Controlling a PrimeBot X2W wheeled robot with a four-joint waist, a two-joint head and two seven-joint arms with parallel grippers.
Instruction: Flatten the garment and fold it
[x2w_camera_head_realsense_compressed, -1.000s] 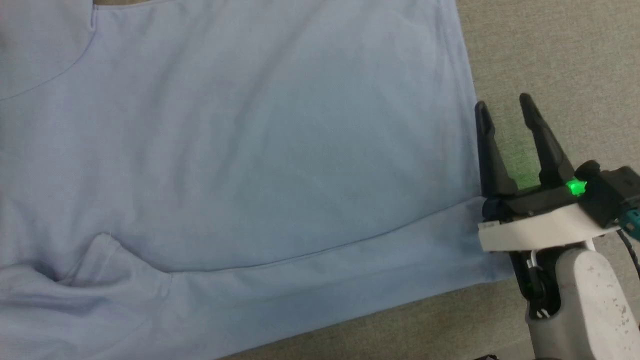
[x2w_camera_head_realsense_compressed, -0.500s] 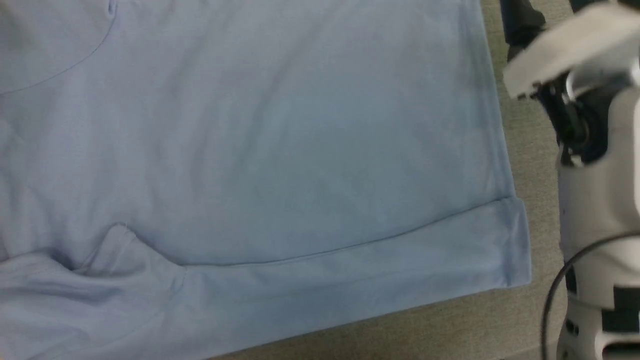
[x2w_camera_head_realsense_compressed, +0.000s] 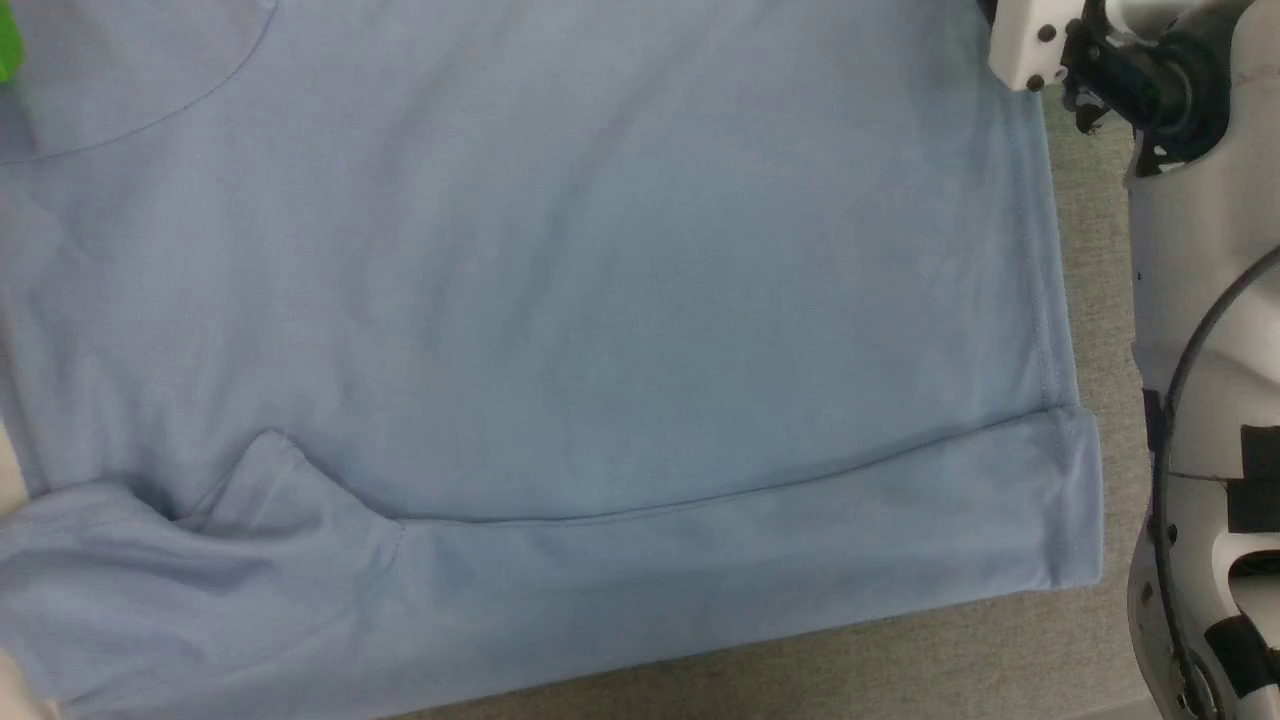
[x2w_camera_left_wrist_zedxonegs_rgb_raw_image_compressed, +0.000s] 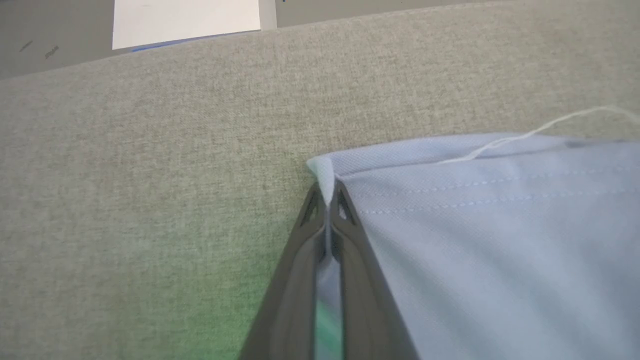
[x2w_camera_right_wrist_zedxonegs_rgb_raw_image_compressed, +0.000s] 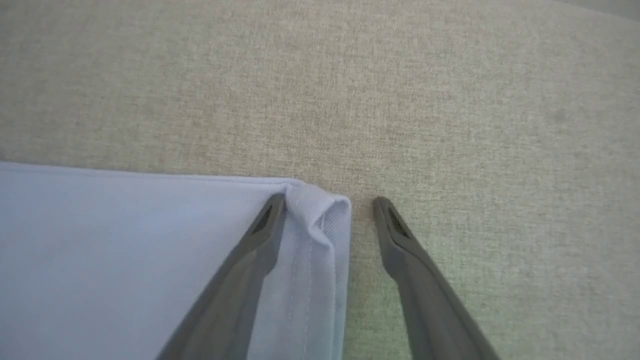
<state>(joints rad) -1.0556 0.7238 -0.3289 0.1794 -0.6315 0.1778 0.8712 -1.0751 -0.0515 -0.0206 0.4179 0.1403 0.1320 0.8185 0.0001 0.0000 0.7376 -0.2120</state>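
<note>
My right gripper is to fold the garment neatly, so next it needs to grab the shirt by the corner of its hem.
The light blue garment lies spread over the grey cloth surface, with a turned-up band along its near edge and a bunched sleeve at the lower left. In the left wrist view my left gripper is shut on a corner of the garment. My right gripper is open and straddles another corner of the garment: one finger rests on the cloth, the other on the bare surface. My right forearm runs along the garment's right edge.
Grey woven surface shows beyond the garment's near and right edges. A white box stands past the surface's far edge in the left wrist view. A loose white thread trails off the hem. The green cover of my left gripper shows at the upper left.
The head camera has shifted. My right arm has travelled from the garment's near right corner up along its right edge, and its fingers have left the head view.
</note>
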